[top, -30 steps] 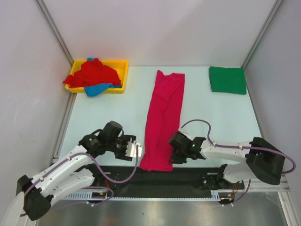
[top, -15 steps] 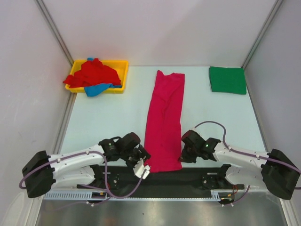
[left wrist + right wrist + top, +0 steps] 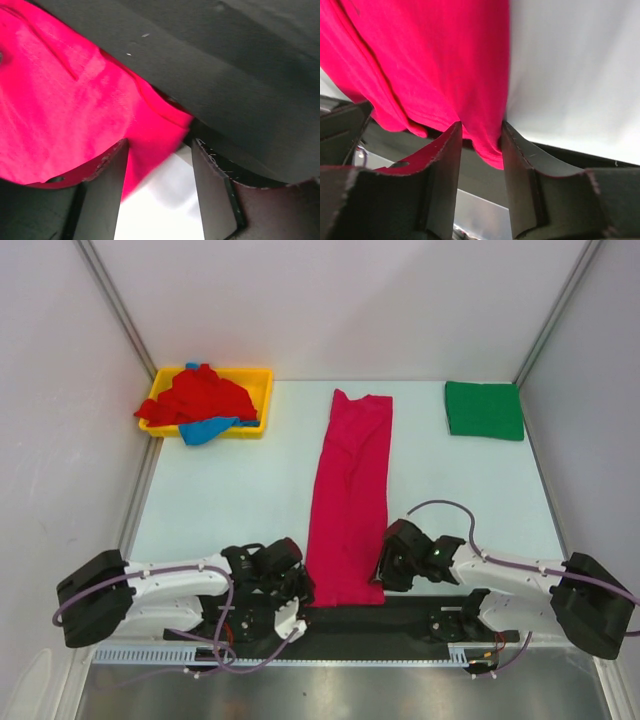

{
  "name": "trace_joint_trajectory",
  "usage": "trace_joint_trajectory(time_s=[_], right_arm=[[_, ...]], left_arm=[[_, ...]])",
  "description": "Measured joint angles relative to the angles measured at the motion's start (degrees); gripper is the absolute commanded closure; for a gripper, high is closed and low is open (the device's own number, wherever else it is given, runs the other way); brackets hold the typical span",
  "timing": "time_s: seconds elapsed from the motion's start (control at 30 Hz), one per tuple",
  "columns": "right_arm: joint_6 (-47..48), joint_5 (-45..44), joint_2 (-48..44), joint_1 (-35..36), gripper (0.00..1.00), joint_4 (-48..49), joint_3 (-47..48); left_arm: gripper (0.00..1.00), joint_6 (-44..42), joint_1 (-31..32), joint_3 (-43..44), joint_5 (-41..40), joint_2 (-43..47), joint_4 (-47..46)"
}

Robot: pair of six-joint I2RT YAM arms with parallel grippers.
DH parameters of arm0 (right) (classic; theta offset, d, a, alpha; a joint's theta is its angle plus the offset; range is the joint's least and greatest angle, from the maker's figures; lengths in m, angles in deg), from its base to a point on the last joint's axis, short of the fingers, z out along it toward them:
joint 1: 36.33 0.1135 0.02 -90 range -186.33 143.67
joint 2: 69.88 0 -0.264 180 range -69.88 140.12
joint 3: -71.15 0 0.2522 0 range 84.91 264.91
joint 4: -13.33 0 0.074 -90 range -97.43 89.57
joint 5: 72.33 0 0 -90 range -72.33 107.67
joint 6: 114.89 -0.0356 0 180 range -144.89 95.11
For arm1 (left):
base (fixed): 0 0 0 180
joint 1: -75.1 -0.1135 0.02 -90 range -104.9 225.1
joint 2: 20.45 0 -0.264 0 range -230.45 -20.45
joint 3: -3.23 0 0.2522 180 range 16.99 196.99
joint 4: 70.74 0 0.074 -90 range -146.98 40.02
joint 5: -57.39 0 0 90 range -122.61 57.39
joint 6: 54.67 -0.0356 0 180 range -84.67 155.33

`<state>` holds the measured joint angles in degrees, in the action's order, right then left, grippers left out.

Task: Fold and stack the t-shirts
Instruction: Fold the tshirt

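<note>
I should grab the magenta-pink t-shirt's near hem corner [image 3: 379, 594] [image 3: 487, 143] with my right gripper next, opposite my left gripper's corner. Then the t-shirt's near end can fold over evenly.
The magenta-pink t-shirt [image 3: 352, 490] lies folded lengthwise as a long strip down the middle of the table. Its near end reaches the black strip at the table's front edge. My left gripper [image 3: 299, 594] sits low at the shirt's near-left corner. In the left wrist view [image 3: 160, 170] its jaws are apart, with the shirt's corner [image 3: 155, 135] just between the fingertips. My right gripper [image 3: 384, 573] is at the near-right corner. In the right wrist view [image 3: 481, 150] its jaws stand apart around the hanging hem [image 3: 487, 145]. A folded green t-shirt [image 3: 484, 410] lies at the back right.
A yellow tray [image 3: 262, 390] at the back left holds a crumpled red t-shirt [image 3: 200, 398] with a blue t-shirt [image 3: 207, 430] spilling over its front rim. A black strip [image 3: 400, 612] runs along the table's near edge. Grey walls enclose the table.
My left arm has swung down and to the right, bringing its gripper to the shirt's near-left corner. My right gripper has shifted slightly right at the near-right corner. The shirt's near end has shifted slightly right.
</note>
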<state>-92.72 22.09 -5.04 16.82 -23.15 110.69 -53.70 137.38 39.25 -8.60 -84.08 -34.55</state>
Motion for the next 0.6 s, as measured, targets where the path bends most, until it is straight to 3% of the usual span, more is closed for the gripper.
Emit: trace_joint_trajectory(time_s=[0.1,0.2,0.33,0.37,0.6], right_arm=[[-0.2,0.0,0.0,1.7,0.62,-0.2,0.0],[-0.7,0.7,-0.2,2.6,0.70,-0.1,-0.6],[-1.2,1.2,-1.2,2.9,0.93,-0.3,-1.9],[-1.2,1.3,-1.5,2.9,1.00,-0.5,-2.2],[-0.6,3.5,-3.3,-0.7,1.00,-3.3,-2.2]], left_arm=[[0.46,-0.4,0.4,-0.3,0.1,-1.0,-2.1],[0.61,-0.7,1.6,-1.0,0.1,-1.0,-3.7],[1.00,0.5,2.4,-1.2,0.5,-0.9,-5.9],[1.00,1.0,2.6,-1.2,0.6,-0.8,-6.4],[1.00,8.7,1.0,3.6,0.9,0.4,-2.5]])
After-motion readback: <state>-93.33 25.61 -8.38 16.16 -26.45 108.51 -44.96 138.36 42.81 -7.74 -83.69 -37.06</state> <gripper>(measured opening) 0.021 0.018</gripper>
